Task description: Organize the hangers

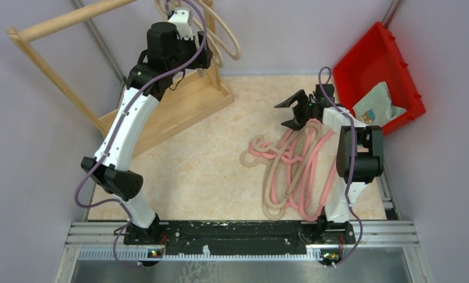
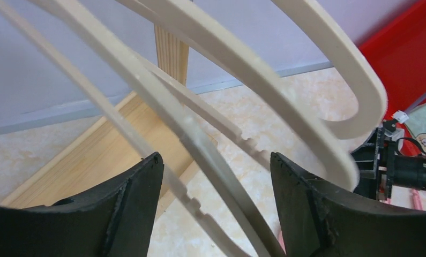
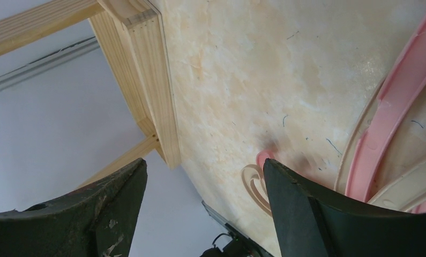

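Observation:
Next, my right gripper grips the beige hanger by its far end [image 1: 314,125], so its hook and opposite end stay free to hand over.
Several pink and beige hangers [image 1: 291,168] lie in a tangled pile on the table at the right. A few beige hangers [image 1: 227,40] hang on the wooden rack [image 1: 61,23] at the back left. My left gripper [image 1: 206,58] is raised at those hung hangers. In the left wrist view it [image 2: 216,160] is open, and thin bars of a beige hanger [image 2: 200,144] pass between its fingers without being clamped. My right gripper [image 1: 289,109] is open and empty above the far end of the pile. In its wrist view [image 3: 205,166] a pink hanger [image 3: 398,101] lies to the right.
A red bin [image 1: 376,65] holding a bag [image 1: 376,103] stands tilted at the back right. The rack's wooden base [image 1: 173,112] lies on the table's back left and shows in the right wrist view [image 3: 151,80]. Grey walls close in both sides.

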{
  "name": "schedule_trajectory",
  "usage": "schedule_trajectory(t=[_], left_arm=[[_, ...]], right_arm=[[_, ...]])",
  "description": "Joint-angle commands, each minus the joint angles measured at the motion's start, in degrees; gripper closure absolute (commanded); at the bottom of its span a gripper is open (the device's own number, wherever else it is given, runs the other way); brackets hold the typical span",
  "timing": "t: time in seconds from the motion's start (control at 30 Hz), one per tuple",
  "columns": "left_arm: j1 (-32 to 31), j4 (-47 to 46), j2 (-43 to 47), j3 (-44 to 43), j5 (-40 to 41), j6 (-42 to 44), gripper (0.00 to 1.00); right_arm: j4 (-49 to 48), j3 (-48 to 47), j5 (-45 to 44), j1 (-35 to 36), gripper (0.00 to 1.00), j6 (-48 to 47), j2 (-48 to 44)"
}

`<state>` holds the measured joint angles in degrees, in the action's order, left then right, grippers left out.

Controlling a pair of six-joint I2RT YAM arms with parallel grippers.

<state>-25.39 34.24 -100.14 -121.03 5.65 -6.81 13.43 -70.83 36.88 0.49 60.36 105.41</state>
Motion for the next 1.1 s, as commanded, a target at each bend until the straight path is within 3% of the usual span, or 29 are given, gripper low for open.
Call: schedule_trajectory(t=[0.0,0.4,0.57,0.8,1.07], left_arm=[[-0.04,-0.89,4.55,2.13,-1.78,0.39,0.19],[0.19,1.22,13.56,7.26,-6.13,0.56,0.13],[0.12,1.55,19.39,13.74,-12.04,1.17,0.18],[-0.05,-0.47,25.91,21.77,-23.28,-0.44,0.21],[-0.13,-2.16,30.42,33.59,-28.58,-2.08,0.24]], right_arm=[[1.47,-2.09,-1.58,-0.48,0.2,-2.8,-1.74],[16.69,-6.92,-13.85,-0.49,0.19,-18.03,-3.34],[21.41,-5.38,-20.21,0.0,0.19,-22.53,-6.2],[23.41,0.28,-24.33,0.73,0.2,-23.31,-10.21],[20.79,1.07,-26.71,2.25,0.26,-22.77,-6.93]])
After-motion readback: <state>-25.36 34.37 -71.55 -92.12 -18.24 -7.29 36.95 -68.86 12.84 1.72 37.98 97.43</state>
